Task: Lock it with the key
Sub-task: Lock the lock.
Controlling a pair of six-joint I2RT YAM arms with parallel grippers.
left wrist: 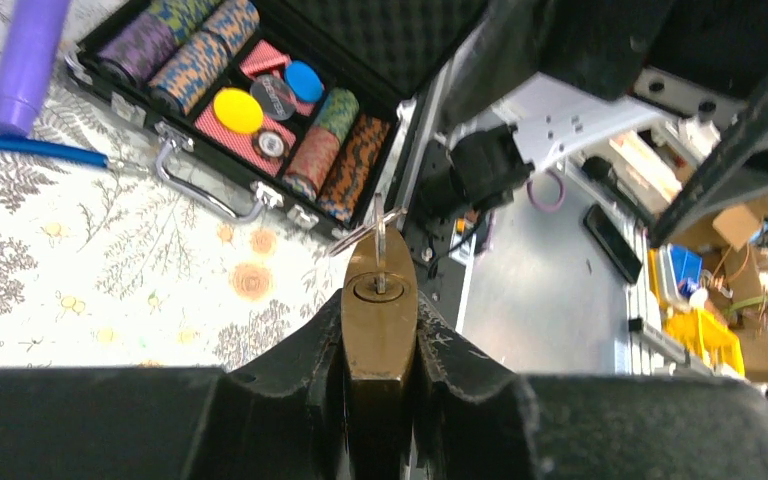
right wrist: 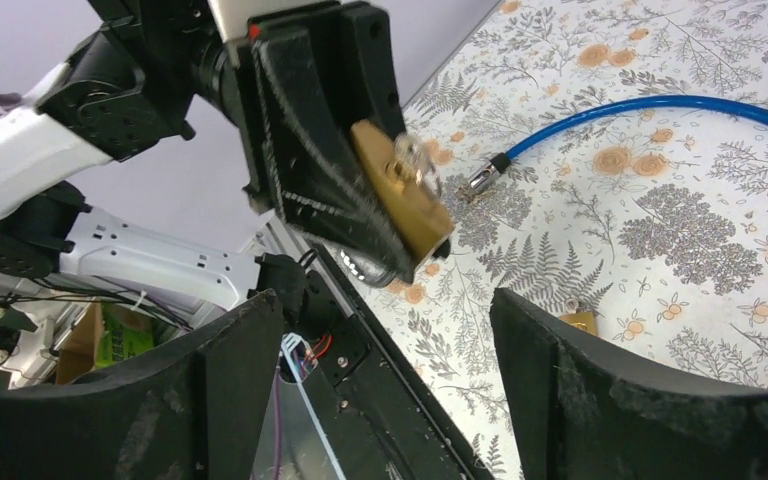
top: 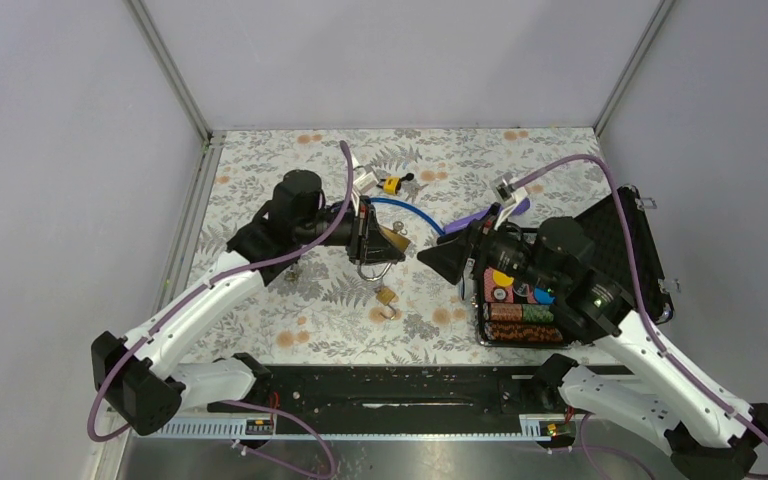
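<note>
The key has to come out of the padlock, so the robot's right gripper should next grab the silver key by the head sticking out of the keyhole (top: 399, 227) (right wrist: 416, 160).
My left gripper (top: 375, 241) is shut on a brass padlock (top: 393, 243), holding it above the flowered table. In the left wrist view the padlock (left wrist: 381, 330) is clamped between both fingers (left wrist: 300, 360), and a silver key (left wrist: 380, 232) sticks out of its keyhole. The right wrist view has the padlock (right wrist: 405, 205) with the key (right wrist: 412, 158) in it, gripped by the left arm's black fingers. My right gripper (right wrist: 385, 300) stands open a short way from the key, touching nothing. From above, the right gripper (top: 442, 258) faces the lock.
A second small brass padlock (top: 386, 298) lies on the table below the held one. An open black case (top: 650, 250) of poker chips sits at the right. A blue cable (top: 415, 210), a purple tube (top: 508, 210) and a yellow item (top: 392, 184) lie further back.
</note>
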